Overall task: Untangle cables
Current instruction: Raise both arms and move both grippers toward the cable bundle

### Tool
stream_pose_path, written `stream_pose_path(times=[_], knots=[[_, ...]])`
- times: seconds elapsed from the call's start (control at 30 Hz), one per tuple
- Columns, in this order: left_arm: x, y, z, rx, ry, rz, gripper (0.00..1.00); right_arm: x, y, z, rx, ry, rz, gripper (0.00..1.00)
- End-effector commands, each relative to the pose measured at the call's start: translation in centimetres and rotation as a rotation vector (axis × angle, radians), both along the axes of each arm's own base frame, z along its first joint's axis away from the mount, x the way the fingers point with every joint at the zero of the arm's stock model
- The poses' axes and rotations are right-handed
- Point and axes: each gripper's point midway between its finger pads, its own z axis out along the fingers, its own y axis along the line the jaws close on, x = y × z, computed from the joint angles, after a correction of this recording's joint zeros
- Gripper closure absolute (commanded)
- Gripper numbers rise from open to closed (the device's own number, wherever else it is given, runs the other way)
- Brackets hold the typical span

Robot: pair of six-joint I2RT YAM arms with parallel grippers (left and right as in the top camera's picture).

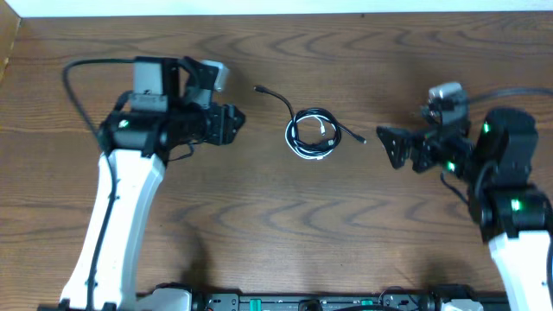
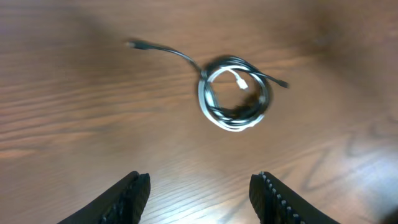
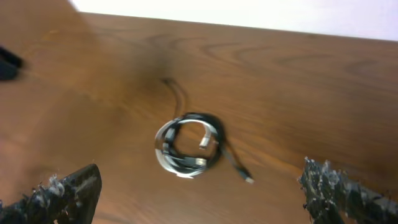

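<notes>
My left gripper is to grab the coil next by the bundled parts of its loop point(image 1: 292, 136) point(image 2: 206, 101), so that the cables' plug ends stay free to be untangled.
A black cable point(image 1: 278, 98) and a white cable point(image 1: 308, 152) lie coiled together in one small loop on the wooden table, midway between the arms. One black end trails to the far left, another plug end points right. The coil also shows in the left wrist view point(image 2: 235, 94) and in the right wrist view point(image 3: 188, 146). My left gripper point(image 1: 235, 123) is open and empty, left of the coil and apart from it; its fingers frame bare wood point(image 2: 199, 193). My right gripper point(image 1: 389, 145) is open and empty, right of the coil, fingers wide apart point(image 3: 199, 193).
The wooden table point(image 1: 276, 225) carries only the coil. A thick black arm wire point(image 1: 78, 86) loops at the far left. The table's far edge meets a white wall point(image 3: 249, 12). The arm bases stand at the front edge.
</notes>
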Motion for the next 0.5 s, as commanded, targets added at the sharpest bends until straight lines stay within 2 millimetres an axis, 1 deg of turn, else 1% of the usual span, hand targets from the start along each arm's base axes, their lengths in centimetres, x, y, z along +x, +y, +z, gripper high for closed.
stream_pose_path(times=[0.0,0.1,0.2,0.27,0.33,0.4,0.47], knots=[[-0.3,-3.1,0.8,-0.150,0.025,-0.112,0.43,-0.4,3.0,1.6,0.121,0.022,0.173,0.01],[-0.3,-4.3,1.1,-0.225,0.033,-0.161,0.43,-0.3,4.0,1.3,0.169,0.038,0.245,0.01],[0.2,-5.0,1.7,-0.278,0.016,-0.184,0.43,0.1,4.0,0.3,0.171,0.078,0.241,0.01],[0.6,-5.2,2.1,-0.299,0.007,-0.178,0.43,0.1,4.0,-0.3,0.173,0.101,0.238,0.01],[1.0,-5.0,2.0,-0.287,-0.007,-0.167,0.44,0.2,4.0,-0.7,0.171,0.115,0.234,0.01],[1.9,-4.4,1.2,-0.260,0.019,-0.087,0.44,0.6,3.7,-1.1,0.159,0.124,0.215,0.07],[3.4,-3.1,-0.4,-0.214,0.082,0.086,0.45,0.9,3.3,-1.6,0.137,0.130,0.182,0.10]])
